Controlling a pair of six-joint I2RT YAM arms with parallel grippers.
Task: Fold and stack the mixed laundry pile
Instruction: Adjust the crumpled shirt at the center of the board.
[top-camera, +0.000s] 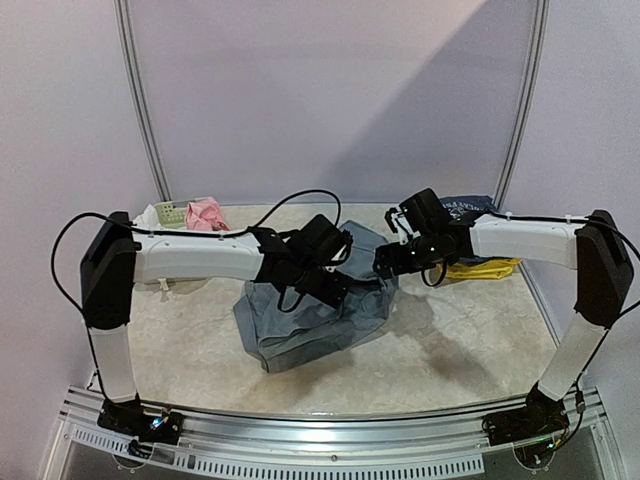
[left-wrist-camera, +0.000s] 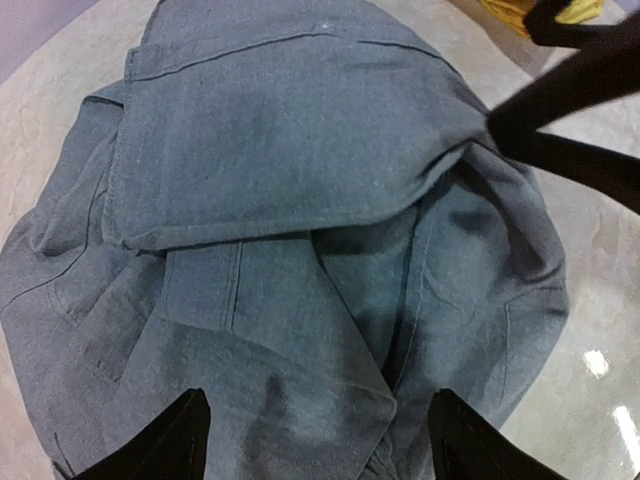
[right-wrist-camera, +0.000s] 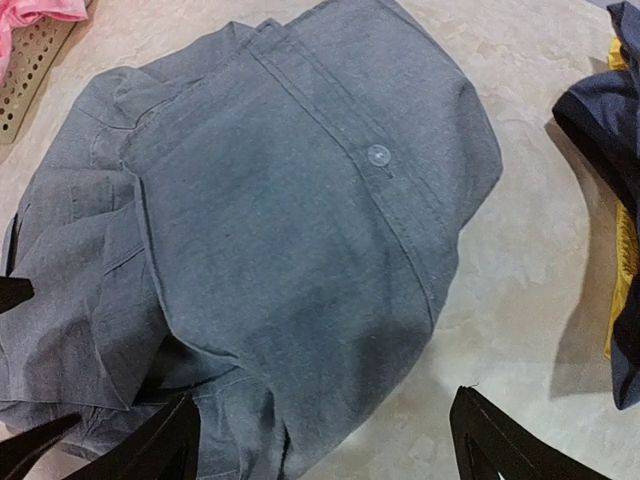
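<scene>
The grey shirt needs to be spread open from its bundle for folding, so my left gripper needs to grip it next by the loose flap near its free corner (top-camera: 338, 309) (left-wrist-camera: 374, 408).
The grey shirt lies folded in a loose bundle on the middle of the table, filling the left wrist view (left-wrist-camera: 300, 200) and most of the right wrist view (right-wrist-camera: 300, 230), where a clear button shows on the placket. My left gripper (top-camera: 335, 285) hovers over the bundle's top, open (left-wrist-camera: 320, 440), its fingers wide apart above the cloth. Over the bundle's right edge my right gripper (top-camera: 385, 262) is open as well (right-wrist-camera: 325, 440), holding nothing. A pink piece (top-camera: 205, 212) lies at the back left. A navy printed tee (top-camera: 465, 207) rests at the back right.
A pale-green lattice basket (top-camera: 165, 213) stands at the back left with the pink piece in it, its rim (right-wrist-camera: 30, 70) showing in the right wrist view. Yellow cloth (top-camera: 485, 268) lies under the navy garment (right-wrist-camera: 610, 110). Straight metal posts rise at the back corners of the table.
</scene>
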